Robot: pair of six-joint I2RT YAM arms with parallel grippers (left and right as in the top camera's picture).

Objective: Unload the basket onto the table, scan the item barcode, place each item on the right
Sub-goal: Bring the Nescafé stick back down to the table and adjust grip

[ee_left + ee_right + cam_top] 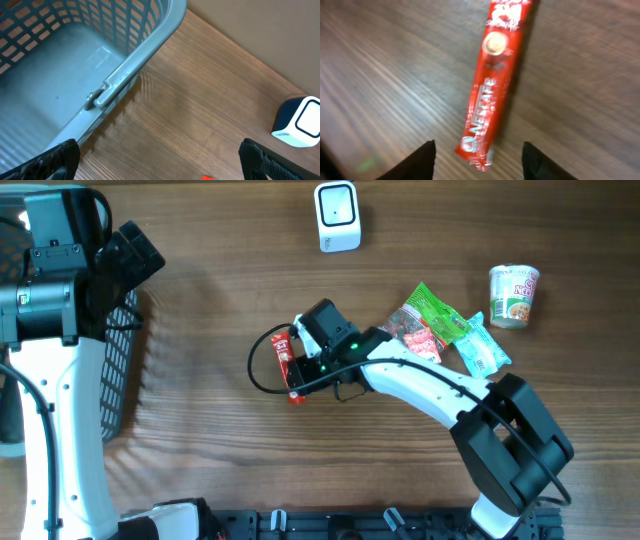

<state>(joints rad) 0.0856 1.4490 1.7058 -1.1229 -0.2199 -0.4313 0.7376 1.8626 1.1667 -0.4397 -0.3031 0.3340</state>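
Observation:
My right gripper is about to grab the red stick sachet (283,365) by its near end, so the rest of it stays uncovered for scanning its barcode.
The item is a red stick sachet (283,365) with white lettering, lying flat on the wooden table. In the right wrist view the sachet (492,80) runs away from the camera, its near end between my right gripper's (479,150) two dark fingers, touching neither. That gripper (292,358) is open over the sachet. A white barcode scanner (337,216) stands at the table's far edge, and also shows as the scanner (299,122) at the right of the left wrist view. My left gripper (160,160) hangs wide open and empty by the basket, at the far left (135,252).
A grey mesh basket (120,370) stands at the left edge, its rim (140,55) just ahead of the left gripper. Right of the sachet lie a green packet (440,310), a red packet (415,335) and a light blue packet (483,348). A cup of noodles (514,295) lies beyond.

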